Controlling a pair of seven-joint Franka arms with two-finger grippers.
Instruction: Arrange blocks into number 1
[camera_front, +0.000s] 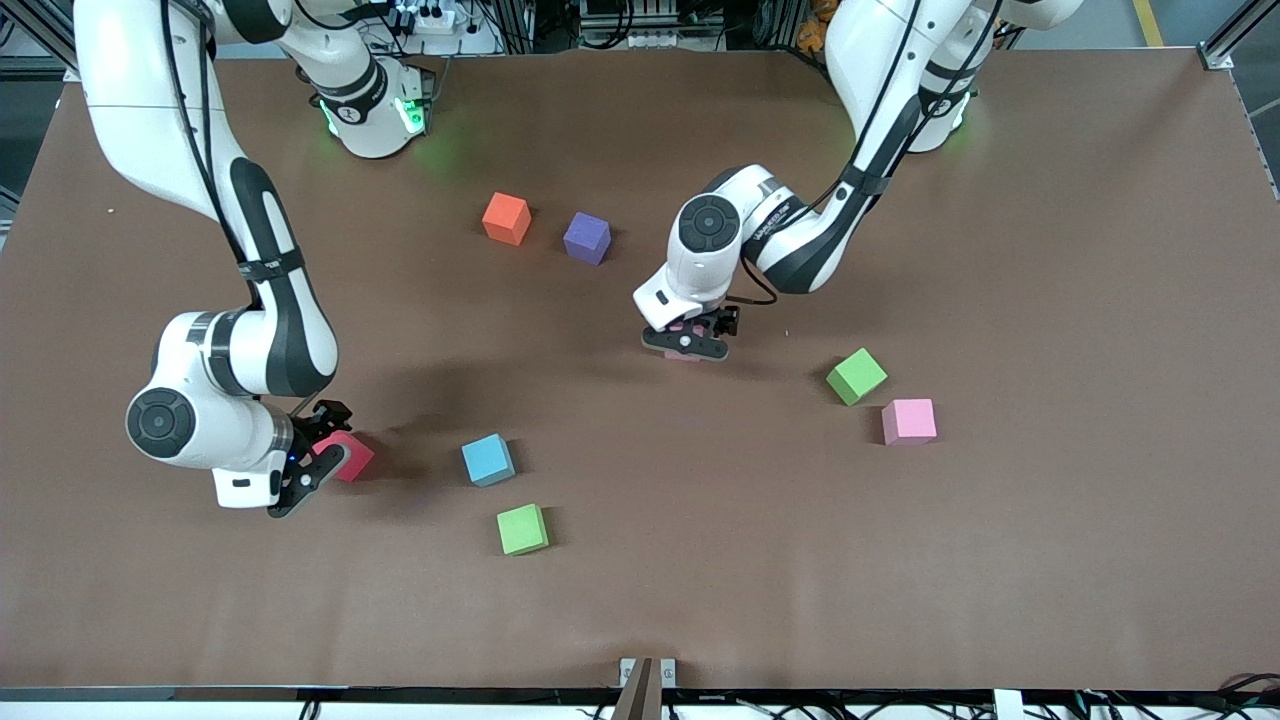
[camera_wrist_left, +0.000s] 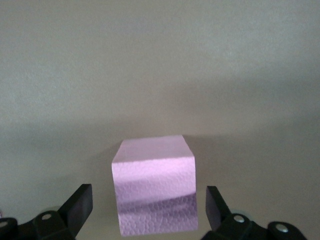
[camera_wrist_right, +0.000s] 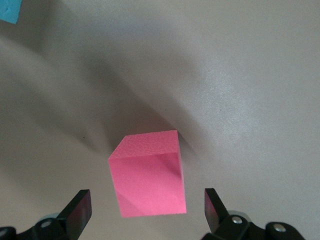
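The left gripper grabs the pale pink block's two opposite sides next, to build the number 1.
My left gripper (camera_front: 688, 342) hangs low over the middle of the table, open, with a pale pink block (camera_wrist_left: 155, 192) standing on the table between its fingers (camera_wrist_left: 80, 206), untouched by either. My right gripper (camera_front: 330, 450) is low toward the right arm's end of the table, also open. A red block (camera_front: 353, 458) (camera_wrist_right: 148, 175) sits between its fingers (camera_wrist_right: 216, 205) with a gap on each side. Loose on the table lie an orange block (camera_front: 506, 218), a purple block (camera_front: 586, 237), a blue block (camera_front: 488, 460), two green blocks (camera_front: 523, 529) (camera_front: 856, 376) and another pink block (camera_front: 909, 421).
The brown table (camera_front: 1050, 560) is bare toward the front camera and at the left arm's end. A corner of the blue block (camera_wrist_right: 10, 10) shows in the right wrist view. A small bracket (camera_front: 646, 680) sits at the table's front edge.
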